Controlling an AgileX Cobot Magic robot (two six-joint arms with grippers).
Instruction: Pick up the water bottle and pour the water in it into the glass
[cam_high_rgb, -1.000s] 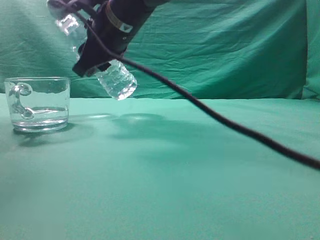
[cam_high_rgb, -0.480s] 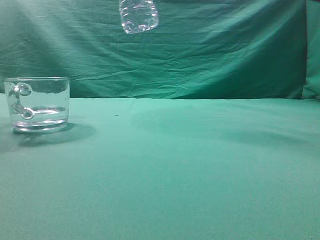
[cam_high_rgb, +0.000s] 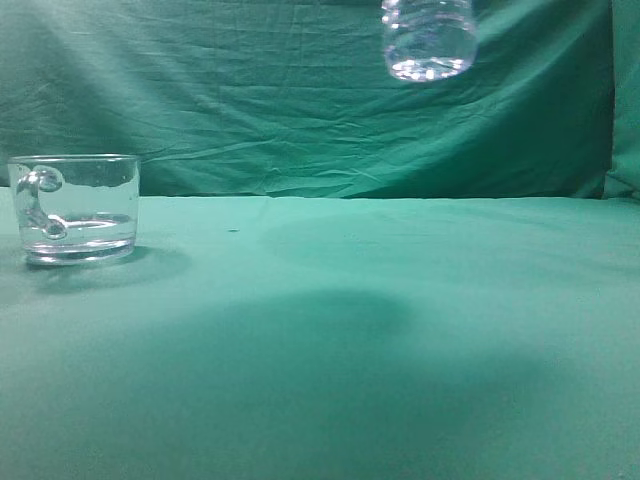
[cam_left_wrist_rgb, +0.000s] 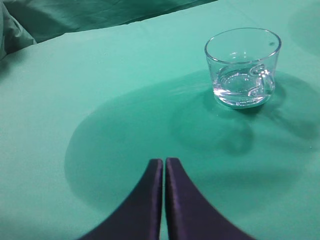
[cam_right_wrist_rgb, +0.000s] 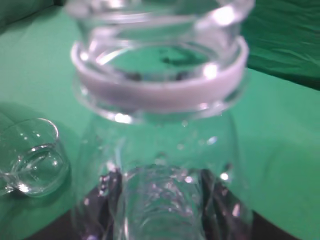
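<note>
The bottle's ribbed base (cam_high_rgb: 430, 68) hangs high above the green cloth. The bottle would drop if my right gripper opened now, so the gripper should first lower it about 12 cm and move it about 4 cm away from the glass, then let go.
The glass (cam_high_rgb: 76, 208) stands at the far left of the green table with a little water (cam_high_rgb: 85, 228) in its bottom; it also shows in the left wrist view (cam_left_wrist_rgb: 243, 66) and the right wrist view (cam_right_wrist_rgb: 31, 161). The water bottle (cam_high_rgb: 428, 38) hangs upright high above the table, right of centre; only its ribbed base shows in the exterior view. In the right wrist view the bottle (cam_right_wrist_rgb: 160, 125) fills the frame, open neck towards the camera. My right gripper (cam_right_wrist_rgb: 160, 200) is shut on the bottle's body. My left gripper (cam_left_wrist_rgb: 164, 162) is shut and empty.
A green cloth (cam_high_rgb: 400, 350) covers the table and a wrinkled green curtain (cam_high_rgb: 300, 110) hangs behind it. A broad shadow lies on the cloth in the middle.
The bottle has gone from tilted over the glass, up out of the top of the view, and then right; it now hangs upright. The arm and its cable have left the exterior view.
</note>
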